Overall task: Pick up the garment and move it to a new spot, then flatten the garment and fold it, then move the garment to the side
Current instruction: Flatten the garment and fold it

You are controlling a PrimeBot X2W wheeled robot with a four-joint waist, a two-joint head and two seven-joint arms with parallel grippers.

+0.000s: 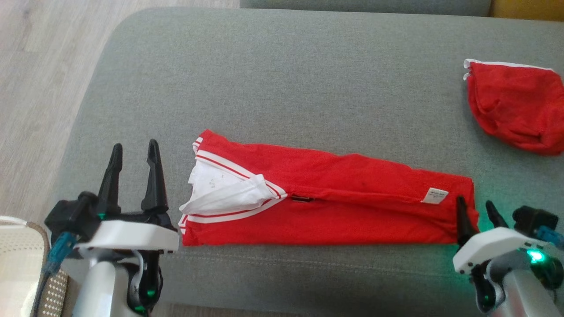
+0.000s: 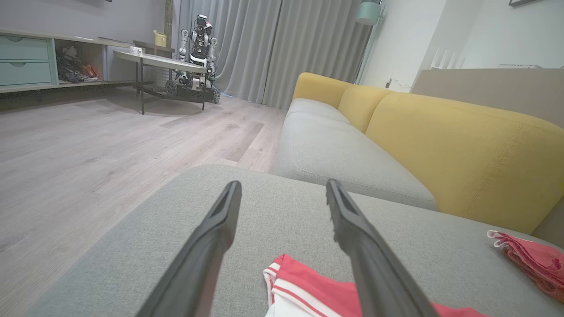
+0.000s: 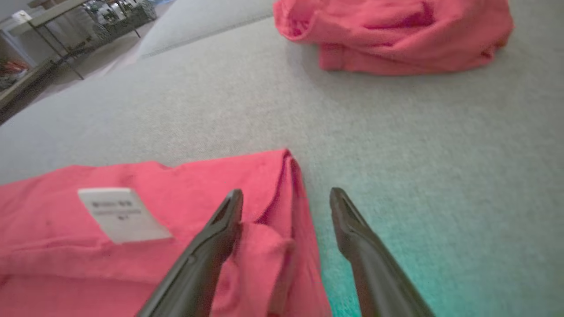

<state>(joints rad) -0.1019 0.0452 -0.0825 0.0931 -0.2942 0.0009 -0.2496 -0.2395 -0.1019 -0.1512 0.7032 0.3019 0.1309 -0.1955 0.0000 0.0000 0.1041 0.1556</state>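
Next, my right gripper grabs the garment by its hem end [image 1: 472,212], where a fold stands up while the garment's labelled part [image 1: 423,193] beside that fold lies flat.
A red garment [image 1: 326,198] with white trim lies folded into a long strip across the grey cushion [image 1: 282,88]. Its white-collared end points left, and a white label [image 1: 435,195] sits near its right end. My left gripper [image 1: 134,152] stands open just left of the collar end, above the cushion, with nothing between its fingers; the left wrist view shows the collar edge [image 2: 291,281] below the open gripper [image 2: 284,189]. My right gripper [image 1: 474,208] is open at the garment's right end [image 3: 282,220], its left finger over the red cloth, its right finger over bare cushion.
A second crumpled red garment [image 1: 515,105] lies at the cushion's far right. A yellow sofa back [image 2: 462,145] rises behind. Wooden floor [image 1: 39,66] runs along the cushion's left edge. A pale basket-like thing [image 1: 20,264] sits at the lower left.
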